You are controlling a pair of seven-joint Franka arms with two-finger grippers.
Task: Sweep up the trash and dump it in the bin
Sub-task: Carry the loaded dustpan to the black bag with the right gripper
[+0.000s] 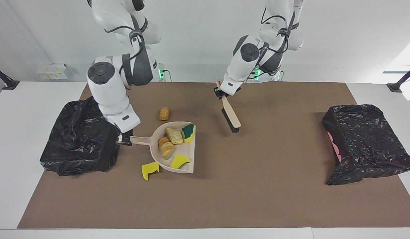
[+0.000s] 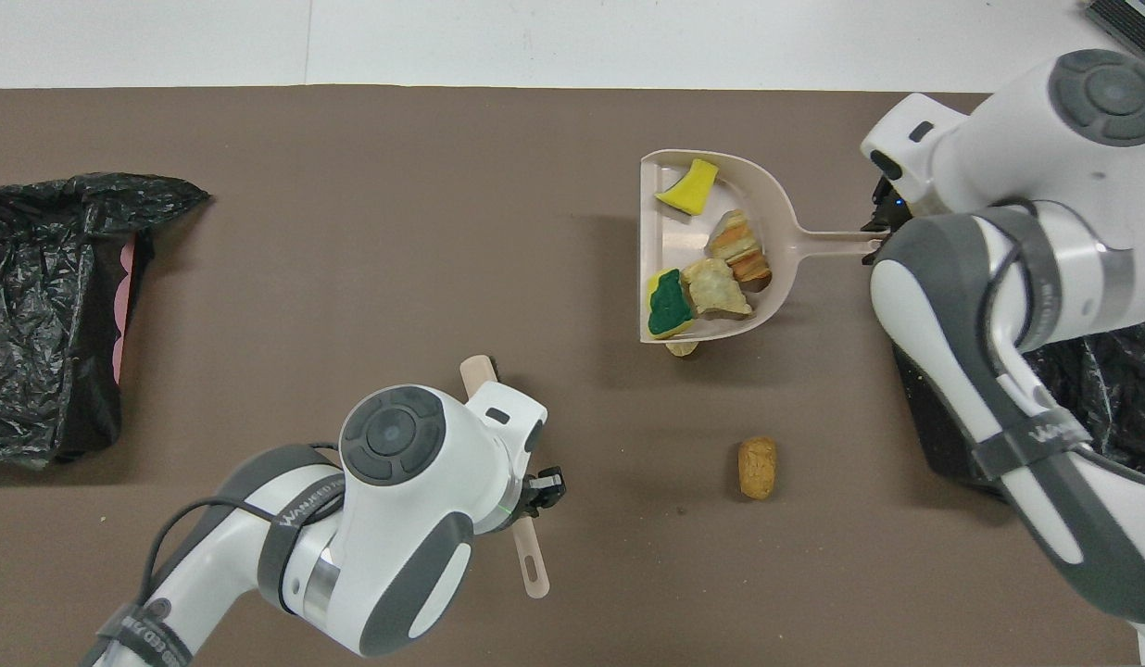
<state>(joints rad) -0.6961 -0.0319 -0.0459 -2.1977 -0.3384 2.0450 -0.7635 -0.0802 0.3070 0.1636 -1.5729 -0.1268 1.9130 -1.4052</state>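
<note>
The brush (image 2: 533, 565) hangs above the brown mat. My left gripper should keep hold of the brush and first move it about 11 cm back toward my base and about 6 cm down to the mat, then let go.
My right gripper (image 1: 124, 139) (image 2: 880, 227) is shut on the handle of the beige dustpan (image 1: 193, 146) (image 2: 679, 245), which hangs level above the mat beside the black-bagged bin (image 1: 80, 136) (image 2: 1105, 375) at the right arm's end. In the pan lie several pieces of trash: a yellow sponge chunk (image 1: 180, 161) (image 2: 688, 183), two bread lumps (image 1: 166, 146) (image 2: 739, 250) and a green-faced sponge (image 1: 188, 130) (image 2: 667, 304). On the mat lie a yellow chunk (image 1: 149, 169), a tan lump (image 1: 164, 113) (image 2: 757, 467) and a scrap (image 2: 682, 348) mostly hidden under the pan. My left gripper (image 1: 221, 94) (image 2: 540, 489) is shut on the brush (image 1: 230, 117) (image 2: 533, 565), held off the mat.
A second black-bagged bin (image 1: 367, 142) (image 2: 54, 306) sits at the left arm's end of the brown mat (image 1: 258, 186). A white box (image 1: 54, 70) stands behind the table near the right arm's base. My right forearm covers much of the nearby bin in the overhead view.
</note>
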